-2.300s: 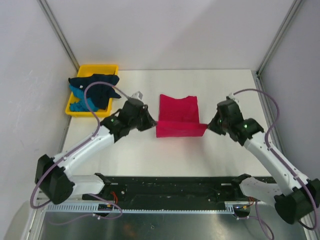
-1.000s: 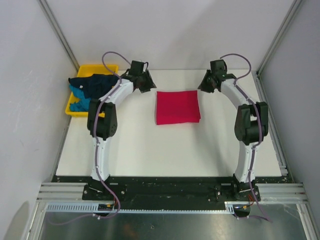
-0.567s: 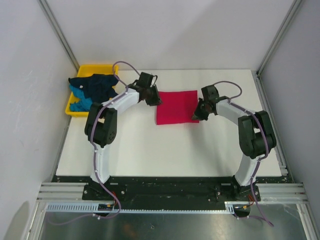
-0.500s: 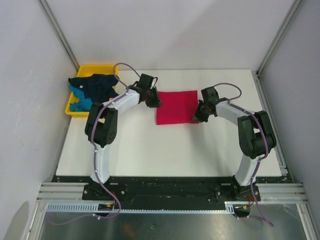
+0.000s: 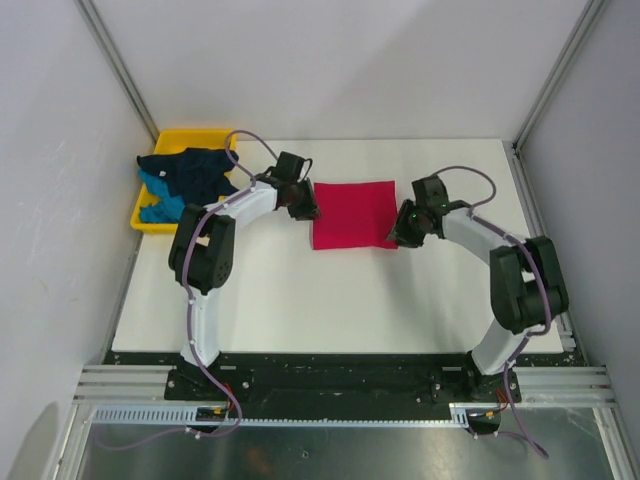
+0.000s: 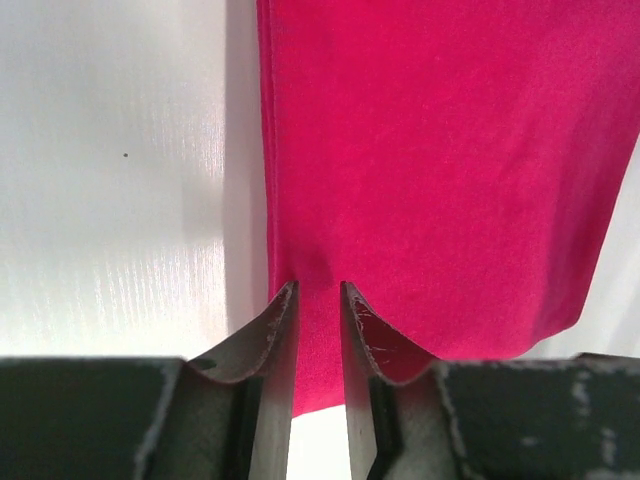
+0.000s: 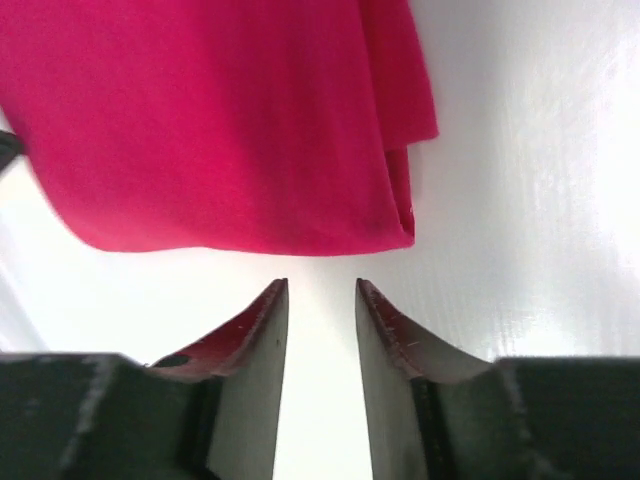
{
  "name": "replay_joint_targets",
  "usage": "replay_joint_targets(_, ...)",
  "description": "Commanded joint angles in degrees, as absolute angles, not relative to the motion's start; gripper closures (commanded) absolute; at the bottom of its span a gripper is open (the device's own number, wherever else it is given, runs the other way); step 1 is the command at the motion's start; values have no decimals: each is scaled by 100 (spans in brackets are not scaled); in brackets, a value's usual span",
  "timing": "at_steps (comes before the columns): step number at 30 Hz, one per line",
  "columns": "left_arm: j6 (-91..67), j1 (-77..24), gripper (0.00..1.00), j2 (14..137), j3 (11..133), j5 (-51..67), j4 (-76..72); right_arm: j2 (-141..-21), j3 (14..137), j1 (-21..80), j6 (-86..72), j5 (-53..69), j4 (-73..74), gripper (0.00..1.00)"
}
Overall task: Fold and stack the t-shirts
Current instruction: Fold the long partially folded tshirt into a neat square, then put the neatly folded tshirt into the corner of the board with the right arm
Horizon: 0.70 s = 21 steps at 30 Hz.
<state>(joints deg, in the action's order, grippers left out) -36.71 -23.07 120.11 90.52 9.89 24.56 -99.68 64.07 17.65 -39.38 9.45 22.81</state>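
Observation:
Next, my right gripper grabs the side edge of the folded crimson-pink t-shirt near the middle of that edge, to drag it aside for stacking.
The crimson-pink t-shirt (image 5: 352, 214) lies folded flat as a rectangle in the middle of the table. My left gripper (image 5: 312, 210) is at its left edge. In the left wrist view its jaws (image 6: 318, 288) stand narrowly apart over that edge of the shirt (image 6: 430, 160), gripping nothing. My right gripper (image 5: 397, 238) is at the shirt's near right corner. In the right wrist view it (image 7: 322, 284) is open and empty over bare table, just short of the shirt (image 7: 200, 120). The dark navy t-shirt (image 5: 195, 170) and the teal-blue t-shirt (image 5: 155, 205) lie crumpled in the yellow tray.
The yellow plastic tray (image 5: 205, 134) stands at the table's far left corner, against the left wall. White walls with metal posts close the table on three sides. A black rail runs along the near edge.
The shirt, held up by both grippers 2.3 s ago, now lies flat and folded. Both arms swung back, then came to its sides. The right gripper has drawn back off its right edge.

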Motion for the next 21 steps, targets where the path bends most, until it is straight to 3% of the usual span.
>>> replay_joint_targets(1,-3465,-2269,72,11782,9018,1128,2336,-9341,6486,1279,-3584,805,1852,56)
replay_joint_targets(3,-3463,-2270,73,11686,9000,1141,2333,-9459,6565,1128,-3366,792,1636,48)
replay_joint_targets(8,-3501,-2261,72,11356,8856,1266,2336,-10181,6995,1002,-2827,1003,1306,38)
replay_joint_targets(21,-3562,-2283,72,10452,8019,1504,2336,-11458,7831,1183,-2457,1254,1312,34)
